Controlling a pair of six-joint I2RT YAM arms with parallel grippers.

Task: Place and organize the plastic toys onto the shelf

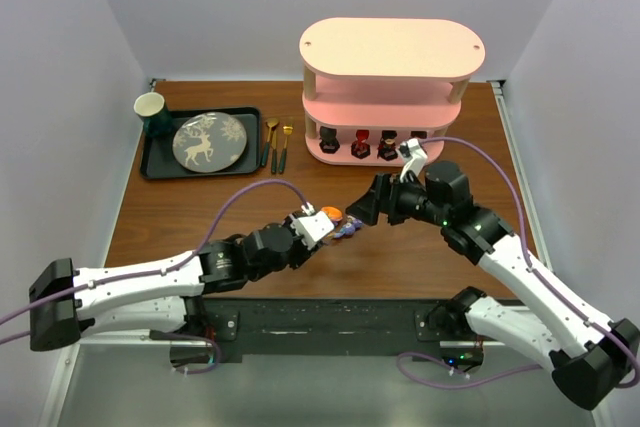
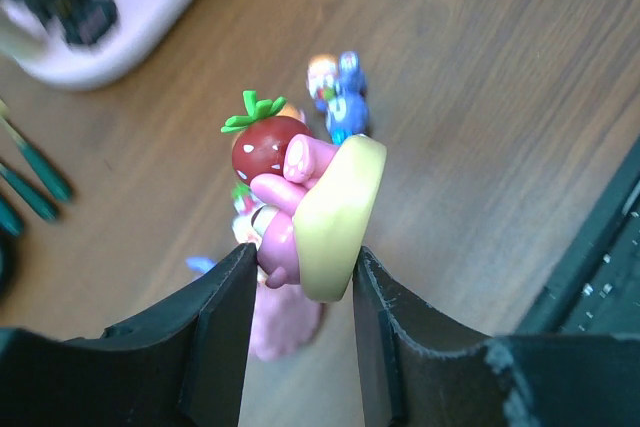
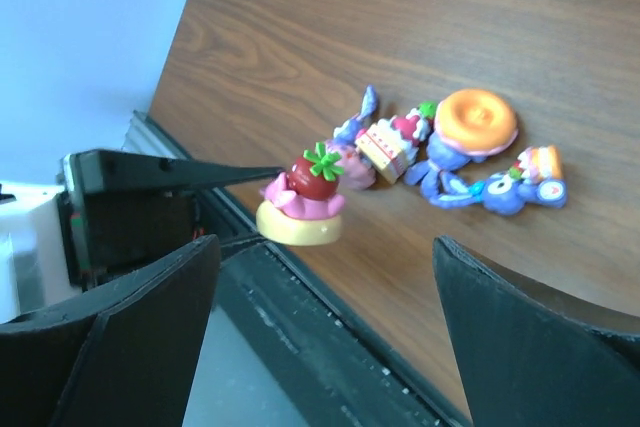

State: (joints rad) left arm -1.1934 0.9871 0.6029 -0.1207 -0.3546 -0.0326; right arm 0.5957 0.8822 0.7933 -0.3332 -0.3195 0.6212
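Next, my right gripper grabs the strawberry toy by its pink middle (image 3: pixel 304 204), so that its yellow base (image 3: pixel 300 230) then rests on the shelf.
My left gripper (image 1: pixel 318 223) is shut on a small pink toy with a red strawberry and a pale yellow base (image 2: pixel 300 197), held above the table; it also shows in the right wrist view (image 3: pixel 303 199). My right gripper (image 1: pixel 358 209) is open and empty, facing the left one with the toy between and beyond its fingers (image 3: pixel 150 317). Purple-blue bunny toys (image 3: pixel 500 192) lie on the table with an orange disc piece (image 3: pixel 477 119) and a small cake piece (image 3: pixel 385 147). The pink shelf (image 1: pixel 390 47) stands at the back, with several dark black/red toys (image 1: pixel 360 145) on its bottom tier.
A black tray (image 1: pixel 155 165) at the back left holds a patterned plate (image 1: pixel 208 140) and a green cup (image 1: pixel 152 112). Gold spoons (image 1: pixel 272 139) lie beside the tray. The black rail (image 1: pixel 330 317) runs along the table's near edge, just below the grippers.
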